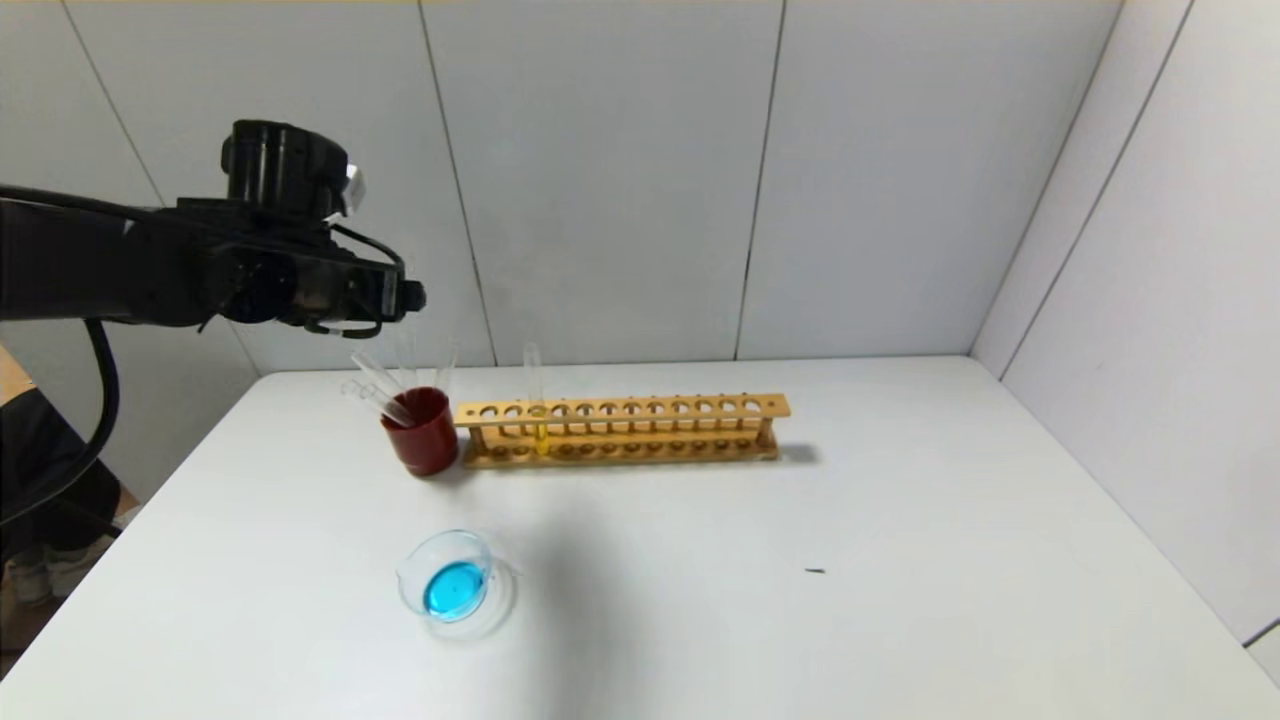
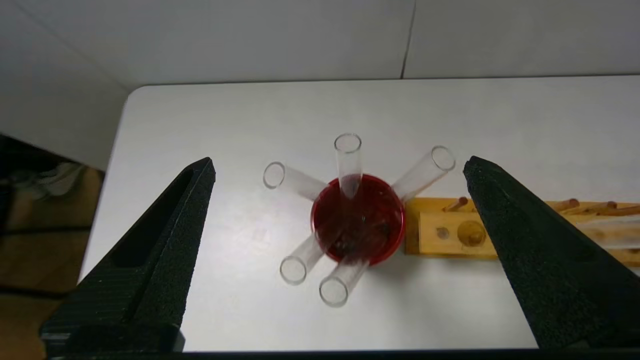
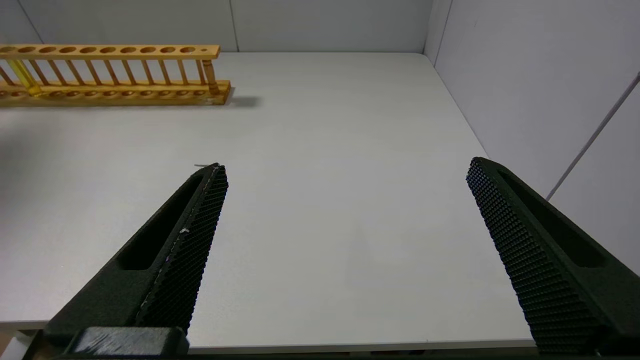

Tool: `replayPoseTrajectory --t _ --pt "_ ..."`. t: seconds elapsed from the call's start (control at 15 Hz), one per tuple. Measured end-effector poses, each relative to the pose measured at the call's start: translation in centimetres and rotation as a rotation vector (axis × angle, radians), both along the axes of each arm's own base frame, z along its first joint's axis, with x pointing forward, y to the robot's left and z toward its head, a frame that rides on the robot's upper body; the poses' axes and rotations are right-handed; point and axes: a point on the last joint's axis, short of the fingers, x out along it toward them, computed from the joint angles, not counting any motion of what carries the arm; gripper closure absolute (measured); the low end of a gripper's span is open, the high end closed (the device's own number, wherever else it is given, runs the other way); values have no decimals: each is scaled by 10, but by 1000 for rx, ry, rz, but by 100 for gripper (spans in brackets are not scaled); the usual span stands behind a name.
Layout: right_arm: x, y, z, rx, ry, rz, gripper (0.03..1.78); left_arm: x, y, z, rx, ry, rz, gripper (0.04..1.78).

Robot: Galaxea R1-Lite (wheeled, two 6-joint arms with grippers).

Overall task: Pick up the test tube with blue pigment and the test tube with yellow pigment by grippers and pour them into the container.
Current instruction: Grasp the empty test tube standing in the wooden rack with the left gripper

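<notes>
The left gripper reaches the yellow test tube next and grabs the clear glass near its opening (image 1: 534,372), since only that part of the test tube stands above the wooden rack (image 1: 620,410).
The test tube with yellow pigment (image 1: 540,425) stands upright in the wooden rack (image 1: 620,410), near its left end; the right wrist view shows the same tube (image 3: 22,75). No tube holding blue pigment is in view. The container (image 1: 470,541), a low clear dish, sits at the front left with blue liquid in it. My left gripper (image 2: 340,161) hangs open and empty high above the dark red cup (image 2: 320,200); the head view shows this gripper (image 1: 350,325) at the upper left. Over the bare table near its front edge, my right gripper (image 3: 347,165) is open and empty.
The dark red cup (image 1: 420,440) stands just left of the rack (image 2: 440,232) with several empty clear tubes (image 2: 348,160) leaning out of it. Grey walls close the back and right sides. A small dark speck (image 1: 815,571) lies on the table's right half.
</notes>
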Motion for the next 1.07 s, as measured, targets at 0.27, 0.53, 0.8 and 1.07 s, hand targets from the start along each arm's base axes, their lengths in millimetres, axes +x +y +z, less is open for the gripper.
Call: replayPoseTrajectory --t 0.27,0.53,0.8,1.07 --pt "0 0 0 1 0 0 6 -37 -42 23 48 6 68 7" --pt "0 0 0 0 0 0 6 -68 -56 29 -34 4 -13 7" --pt "0 0 0 0 0 0 6 -81 -69 20 -137 32 -99 7" --pt "0 0 0 0 0 0 6 -68 -84 2 -167 50 -123 7"
